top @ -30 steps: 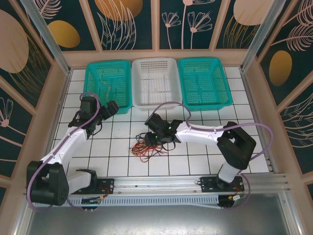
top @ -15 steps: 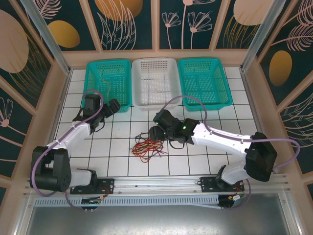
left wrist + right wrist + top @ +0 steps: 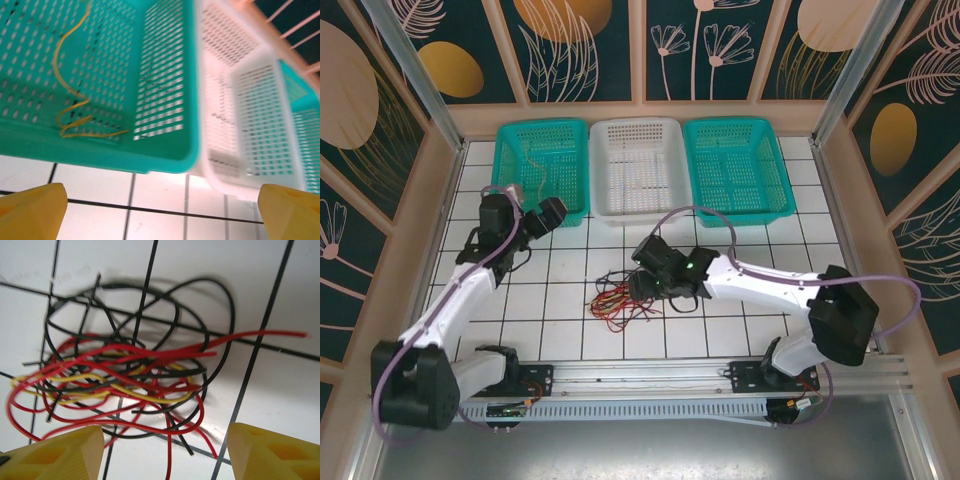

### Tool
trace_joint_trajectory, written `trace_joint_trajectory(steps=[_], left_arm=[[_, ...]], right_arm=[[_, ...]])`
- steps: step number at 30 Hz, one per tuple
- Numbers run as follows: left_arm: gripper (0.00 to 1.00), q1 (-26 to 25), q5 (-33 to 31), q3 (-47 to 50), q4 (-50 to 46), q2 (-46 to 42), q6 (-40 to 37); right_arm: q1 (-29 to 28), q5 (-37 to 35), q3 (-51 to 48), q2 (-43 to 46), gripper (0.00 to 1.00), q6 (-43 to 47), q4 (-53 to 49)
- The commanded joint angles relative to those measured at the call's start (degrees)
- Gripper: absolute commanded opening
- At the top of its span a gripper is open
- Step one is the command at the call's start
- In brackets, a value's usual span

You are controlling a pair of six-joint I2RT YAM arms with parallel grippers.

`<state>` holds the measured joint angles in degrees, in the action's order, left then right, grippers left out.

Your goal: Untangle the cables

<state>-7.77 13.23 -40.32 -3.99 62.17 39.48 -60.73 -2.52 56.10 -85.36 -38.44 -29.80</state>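
My right gripper is to pick up one red cable next by its loose end, which sticks out of the tangle, and pull it free to untangle the cables.
A tangle of red, black and yellow cables point(image 3: 620, 300) lies on the white tiled floor near the middle. In the right wrist view the same cables point(image 3: 135, 380) are spread just ahead of my right gripper point(image 3: 165, 455), whose yellow fingertips point(image 3: 60, 452) stand wide apart with nothing between them. From above, the right gripper point(image 3: 640, 287) hovers at the bundle's right edge. One yellow cable point(image 3: 70, 95) lies curled in the left teal basket point(image 3: 165, 150). My left gripper point(image 3: 552, 215) is open and empty, just in front of that basket's near right corner.
Three baskets stand in a row at the back: left teal basket point(image 3: 510, 180), white basket point(image 3: 635, 205), right teal basket point(image 3: 780, 190). Wooden frame walls enclose the floor. A metal rail point(image 3: 650, 375) runs along the near edge.
The right gripper's jaws have opened wider and it has risen and moved to the bundle's edge; its arm has swung. The left gripper has stayed open by the teal basket, shifting slightly.
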Motion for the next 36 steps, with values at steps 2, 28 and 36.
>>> trace_joint_trajectory(steps=[2, 28, 36], left_arm=[[0.94, 0.2, 6.0, 0.6, -5.5, -6.5, -1.5], [0.24, -19.9, 7.1, 9.3, 1.2, -4.1, 5.0], [0.11, -23.3, 9.3, 7.5, 3.9, -2.9, 4.1]], right_arm=[[-1.3, 3.5, -1.0, -3.5, 0.57, -0.4, 1.5], [-4.7, -15.8, 3.5, 3.9, 0.0, -8.8, -13.4], [0.9, -11.7, 6.4, 19.6, 0.0, -3.7, -5.3]])
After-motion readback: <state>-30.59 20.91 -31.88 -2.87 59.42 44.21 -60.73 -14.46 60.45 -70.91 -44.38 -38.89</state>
